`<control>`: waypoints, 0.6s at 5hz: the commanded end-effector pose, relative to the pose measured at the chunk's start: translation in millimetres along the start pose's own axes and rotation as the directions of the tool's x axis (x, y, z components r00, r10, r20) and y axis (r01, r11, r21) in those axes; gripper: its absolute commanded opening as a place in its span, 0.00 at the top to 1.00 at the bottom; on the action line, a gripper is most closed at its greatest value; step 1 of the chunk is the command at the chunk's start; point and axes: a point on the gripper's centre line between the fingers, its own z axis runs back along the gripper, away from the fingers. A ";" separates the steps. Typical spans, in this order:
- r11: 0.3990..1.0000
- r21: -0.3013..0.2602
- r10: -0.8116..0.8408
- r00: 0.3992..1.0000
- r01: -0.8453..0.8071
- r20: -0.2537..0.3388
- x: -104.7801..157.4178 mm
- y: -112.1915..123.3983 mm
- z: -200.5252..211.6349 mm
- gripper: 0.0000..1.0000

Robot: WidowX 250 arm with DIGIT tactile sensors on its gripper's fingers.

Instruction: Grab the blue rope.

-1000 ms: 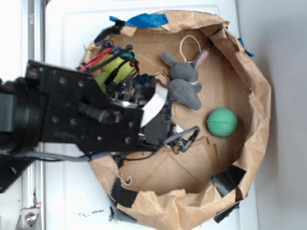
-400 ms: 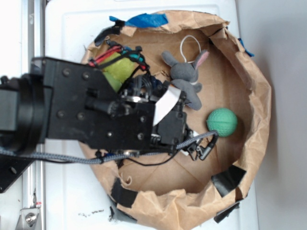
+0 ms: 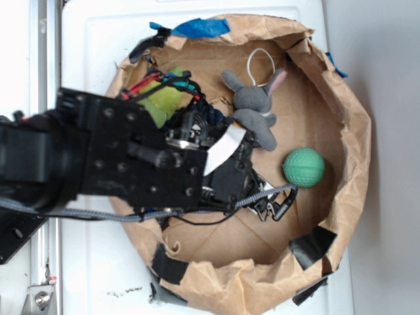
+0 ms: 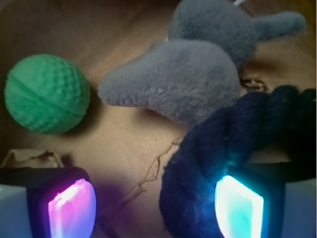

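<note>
The blue rope needs to be gripped next by its curved twisted part [image 4: 190, 183], so that my gripper can lift the rope away from the plush rabbit [image 4: 183, 74].
The blue rope [image 4: 208, 148] is a thick dark navy twisted cord lying on the brown paper floor. It curves from the right edge of the wrist view down between my fingers and lies against the right, cyan-lit pad [image 4: 238, 206]. My gripper [image 4: 153, 204] is open, and bare paper separates the rope from the left, magenta-lit pad [image 4: 72, 207]. In the exterior view the black arm [image 3: 131, 161] covers the gripper. Only a dark scrap of rope [image 3: 210, 115] shows at the arm's upper edge.
A grey plush rabbit [image 4: 173, 82] [image 3: 254, 117] lies just beyond the rope. A green ball [image 4: 47, 94] [image 3: 304, 167] sits to its side. A yellow-green toy [image 3: 164, 100] lies under the arm. The crumpled paper wall [image 3: 354, 131] rings everything; a grey braided cable [image 3: 266, 193] trails toward the ball.
The arm has shifted right, deeper into the paper bowl, and covers more of the yellow-green toy. Its braided cable has swung toward the green ball. The toys have not moved.
</note>
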 end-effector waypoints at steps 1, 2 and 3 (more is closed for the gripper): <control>1.000 -0.006 -0.030 0.998 0.030 0.053 6.7 6.5 -3.2 0.00; 0.999 0.012 -0.048 0.997 0.047 0.065 7.3 14.6 -7.4 0.00; 0.999 0.014 -0.038 0.997 0.038 0.063 13.9 14.6 -9.6 0.91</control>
